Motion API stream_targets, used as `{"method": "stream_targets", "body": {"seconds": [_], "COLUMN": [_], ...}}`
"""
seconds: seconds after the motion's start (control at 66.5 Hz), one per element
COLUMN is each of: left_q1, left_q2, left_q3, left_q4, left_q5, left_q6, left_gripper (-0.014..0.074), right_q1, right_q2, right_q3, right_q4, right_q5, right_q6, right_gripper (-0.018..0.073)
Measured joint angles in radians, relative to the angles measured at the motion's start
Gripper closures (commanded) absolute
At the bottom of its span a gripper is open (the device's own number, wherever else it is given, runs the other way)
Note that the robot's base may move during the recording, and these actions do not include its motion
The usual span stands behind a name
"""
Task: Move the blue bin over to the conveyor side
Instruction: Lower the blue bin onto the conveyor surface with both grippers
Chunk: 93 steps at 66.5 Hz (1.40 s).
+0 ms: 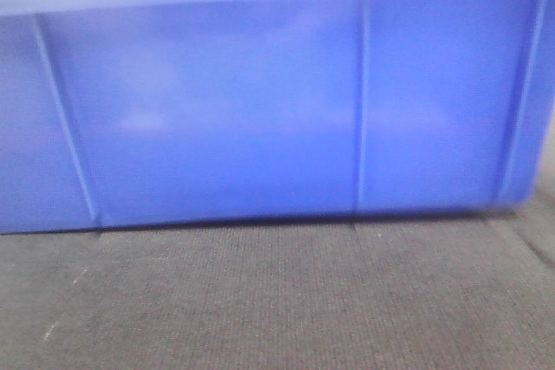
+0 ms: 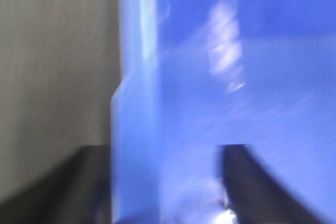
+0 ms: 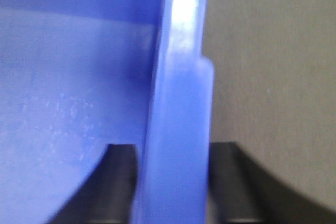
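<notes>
My right gripper lowers the blue bin by its rimmed side (image 2: 137,103) next, to set it down on the conveyor surface.
The blue bin (image 1: 260,110) fills the front view, with its right end still slightly raised off the dark grey conveyor (image 1: 277,301). No gripper shows in that view. In the left wrist view my left gripper (image 2: 165,182) straddles the bin's wall (image 2: 136,129). Its outer finger (image 2: 89,182) lies against the rim. Its inner finger (image 2: 247,187) stands apart from the wall, inside the bin. That view is blurred. In the right wrist view my right gripper (image 3: 173,182) is shut on the bin's rim (image 3: 176,129), with one finger (image 3: 118,182) inside and one outside.
Grey belt surface shows outside the bin wall in both wrist views, to the left (image 2: 52,77) and to the right (image 3: 273,77). Bright, unclear shapes show above the bin's rim at the far top of the front view.
</notes>
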Motion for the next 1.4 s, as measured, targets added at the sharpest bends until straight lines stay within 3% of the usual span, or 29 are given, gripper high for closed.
{"method": "stream_targets", "body": {"seconds": [0.03,0.421,0.542,0.617,0.782,0.993,1.399], "left_q1": [-0.002,-0.002,-0.002,-0.002,-0.002,-0.002,-0.002], "left_q2": [0.000,-0.116,-0.219,-0.305,-0.474,-0.700,-1.137], "left_q3": [-0.002,-0.002,0.006,0.040,0.202,0.508,1.042], "left_q4": [-0.007,-0.001,0.019,0.026,0.042,0.082,0.089], "left_q5": [-0.006,0.008,0.005,-0.019,-0.096,-0.232,-0.467], "left_q6": [0.000,0.000,0.000,0.000,0.000,0.000,0.000], "left_gripper": [-0.0022,-0.0004,0.0024,0.0102,0.0368,0.0614,0.0622], "right_q1": [0.001,0.004,0.004,0.004,0.004,0.004,0.004], "right_q2": [-0.002,-0.102,-0.197,-0.269,-0.420,-0.620,-1.122], "right_q3": [-0.004,-0.006,-0.006,0.014,0.154,0.464,1.031], "right_q4": [0.000,0.000,0.000,0.000,-0.002,-0.008,-0.010], "right_q5": [-0.012,0.012,0.018,0.020,-0.007,-0.095,-0.441], "right_q6": [-0.003,0.016,0.018,0.019,0.019,0.019,0.020], "right_gripper": [-0.0016,0.0013,0.0155,0.0315,0.0501,0.0628,0.0627]}}
